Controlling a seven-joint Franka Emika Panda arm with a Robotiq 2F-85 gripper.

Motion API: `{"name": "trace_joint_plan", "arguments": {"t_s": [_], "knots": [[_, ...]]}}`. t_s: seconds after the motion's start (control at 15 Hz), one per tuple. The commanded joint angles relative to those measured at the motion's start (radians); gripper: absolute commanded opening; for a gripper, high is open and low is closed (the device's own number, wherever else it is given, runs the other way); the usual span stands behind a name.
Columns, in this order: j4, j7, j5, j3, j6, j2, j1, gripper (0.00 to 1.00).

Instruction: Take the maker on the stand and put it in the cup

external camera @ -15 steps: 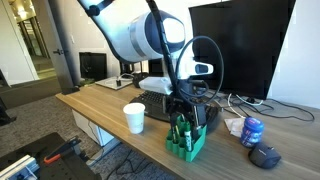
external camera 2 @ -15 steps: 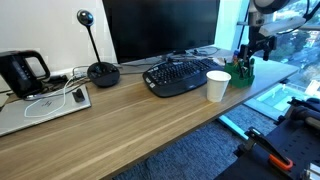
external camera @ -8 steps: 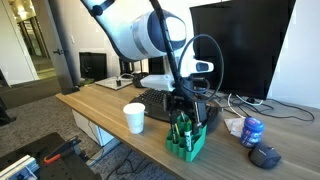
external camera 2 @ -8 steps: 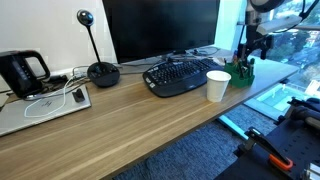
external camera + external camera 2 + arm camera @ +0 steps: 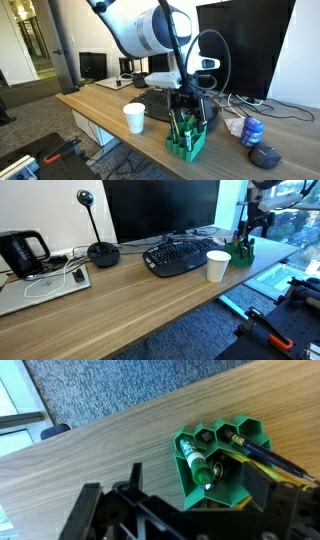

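Note:
The green marker's end with the cap is between my open fingers and level with them, so my gripper needs to close. Closing now would hold the green marker.
In the wrist view the green marker (image 5: 195, 462) stands tilted in a slot of the green stand (image 5: 232, 440), its capped end towards the camera. My gripper (image 5: 200, 488) hangs open right over it, one dark finger on each side of the stand and touching nothing. In both exterior views the gripper (image 5: 185, 117) (image 5: 248, 235) is just above the stand (image 5: 186, 144) (image 5: 243, 254) at the desk's edge. The white cup (image 5: 134, 117) (image 5: 217, 265) stands upright on the desk a short way from the stand.
Other pens (image 5: 262, 455) fill neighbouring slots of the stand. A black keyboard (image 5: 180, 255) and monitor (image 5: 160, 208) lie behind the cup. A blue can (image 5: 252, 131) and mouse (image 5: 265, 156) sit beyond the stand. A kettle (image 5: 22, 252) and a webcam stand (image 5: 98, 250) are farther off.
The arm has shifted slightly over the stand. The gripper stays open and the marker, stand and cup have not moved.

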Motion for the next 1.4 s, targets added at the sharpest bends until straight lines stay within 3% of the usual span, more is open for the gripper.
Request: {"name": "trace_joint_plan", "arguments": {"t_s": [0.0,0.53,0.73,1.0,1.33], "knots": [[0.004,-0.036,0.011,0.010,-0.027,-0.010,-0.014,1.00],[0.003,-0.027,-0.006,0.001,-0.027,-0.001,-0.008,1.00],[0.002,-0.027,-0.006,0.001,-0.025,0.000,-0.008,0.91],[0.002,-0.025,-0.007,0.000,-0.025,0.001,-0.008,0.46],[0.002,-0.022,-0.009,-0.002,-0.024,0.004,-0.006,0.09]]}}
